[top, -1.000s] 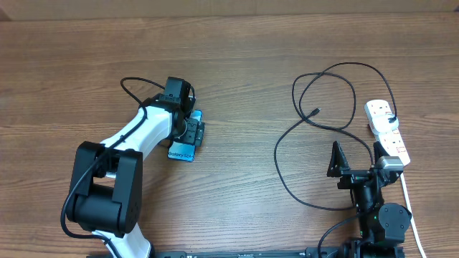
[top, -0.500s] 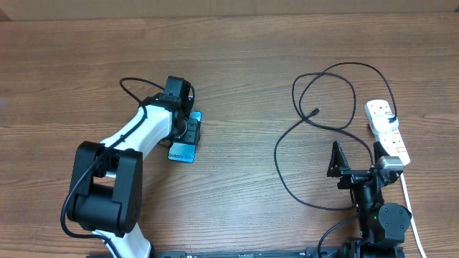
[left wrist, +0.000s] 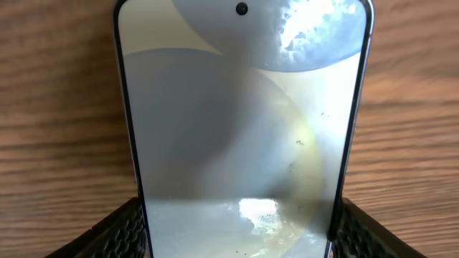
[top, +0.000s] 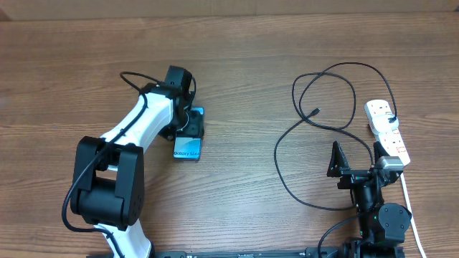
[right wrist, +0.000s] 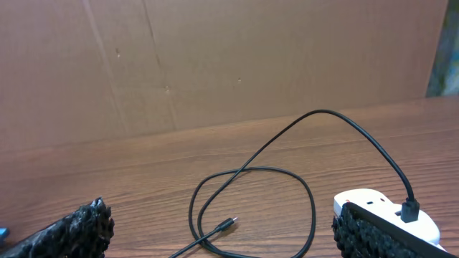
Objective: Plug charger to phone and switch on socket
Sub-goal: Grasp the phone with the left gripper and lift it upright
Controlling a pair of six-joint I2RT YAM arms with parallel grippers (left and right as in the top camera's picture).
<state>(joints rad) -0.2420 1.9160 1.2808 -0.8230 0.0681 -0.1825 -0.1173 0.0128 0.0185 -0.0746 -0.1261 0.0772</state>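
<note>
The phone (top: 188,147) (left wrist: 240,129) would come up off the wooden table if the left gripper lifted now, because both of its fingers are pressed shut on the phone's long edges.
The phone (top: 188,147) is held just above the wooden table at the left, its blue screen facing up. My left gripper (top: 189,129) straddles its far end. In the left wrist view the phone (left wrist: 240,129) fills the frame, and both fingers (left wrist: 122,233) press on its long edges: shut on it. The charger (top: 323,93) lies in loose black loops at the right, with its free tip (top: 316,112) on bare wood and its other end plugged into the white socket (top: 387,132). My right gripper (top: 355,152) stands open just near of the loops, holding nothing. The right wrist view shows the charger tip (right wrist: 226,224) ahead and the socket (right wrist: 380,208) to the right.
The socket's thick white cord (top: 405,193) runs toward the near edge beside the right arm's base. A brown cardboard wall (right wrist: 215,64) closes off the far side of the table. Bare wood lies between the phone and the cable loops.
The left jaws have closed onto the phone's sides. The phone has turned and shifted slightly right with the gripper. The right arm has not moved.
</note>
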